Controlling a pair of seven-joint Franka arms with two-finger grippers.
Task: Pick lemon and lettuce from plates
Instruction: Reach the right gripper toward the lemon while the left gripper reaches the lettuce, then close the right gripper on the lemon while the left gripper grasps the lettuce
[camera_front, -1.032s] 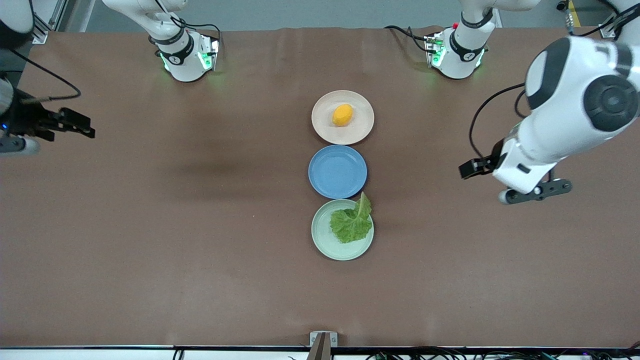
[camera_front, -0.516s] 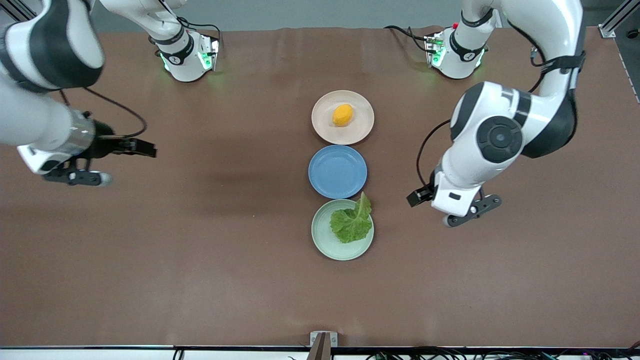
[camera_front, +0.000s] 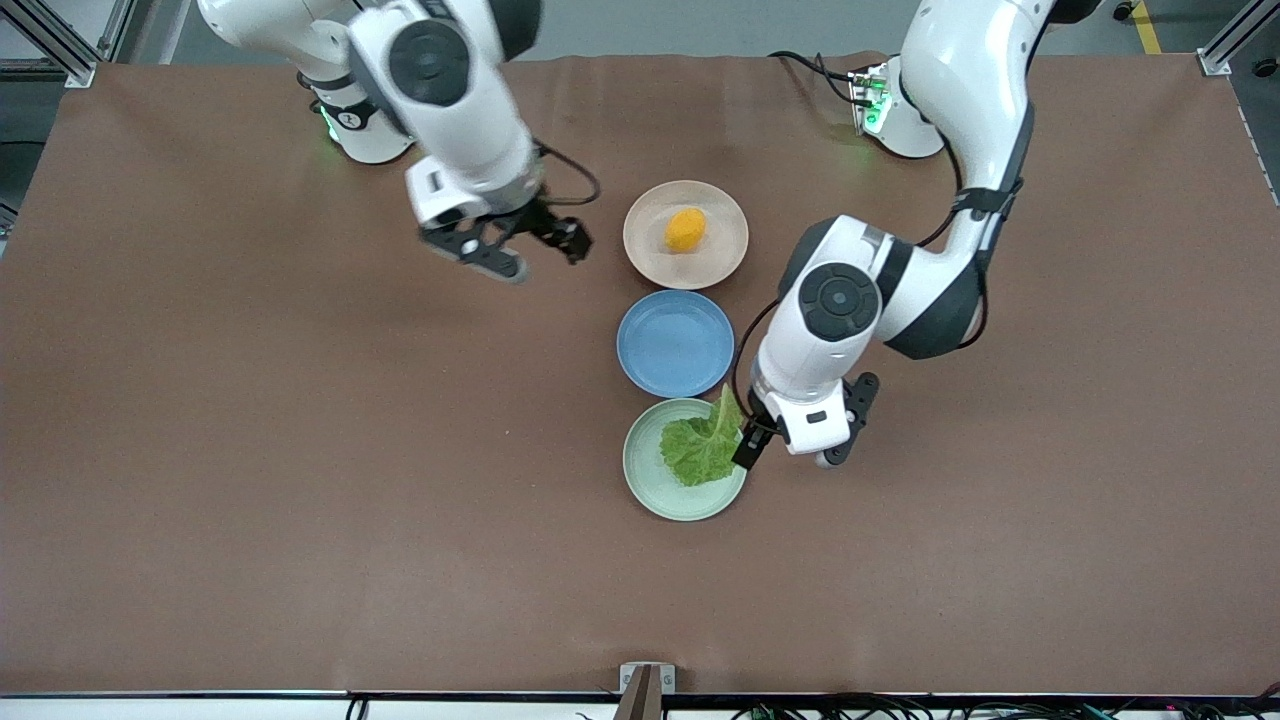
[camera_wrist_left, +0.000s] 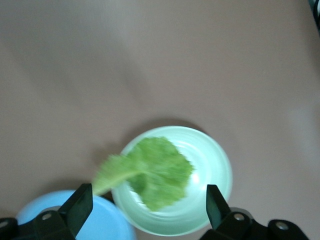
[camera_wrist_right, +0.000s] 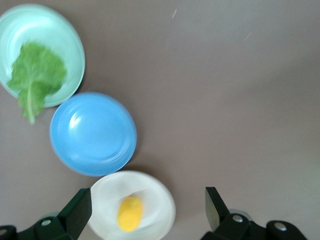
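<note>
I should next grab the lemon by its rounded middle (camera_front: 685, 230) (camera_wrist_right: 130, 214) with my right gripper to pick it up from the pale pink plate.
The lemon (camera_front: 685, 230) lies on the pale pink plate (camera_front: 640, 255), the plate farthest from the front camera. The lettuce (camera_front: 703, 445) lies on the mint plate (camera_front: 650, 490), the nearest one, its stem sticking over the rim toward the blue plate. My left gripper (camera_front: 750, 447) is open and empty over the mint plate's rim at the left arm's end. In the left wrist view its fingers (camera_wrist_left: 80, 207) flank the lettuce (camera_wrist_left: 157, 172). My right gripper (camera_front: 560, 238) is open and empty over bare table beside the pink plate. The right wrist view shows the lemon (camera_wrist_right: 129, 213) between its fingers (camera_wrist_right: 80, 207).
An empty blue plate (camera_front: 675, 343) sits between the two task plates, close to both. The brown table (camera_front: 300, 450) is bare on both sides of the plate row. The left arm's elbow (camera_front: 845, 300) hangs over the table beside the blue plate.
Both arms have swung in from the table's ends toward the plate row. The left gripper now hangs over the mint plate's rim, the right beside the pink plate. Lemon and lettuce have not moved.
</note>
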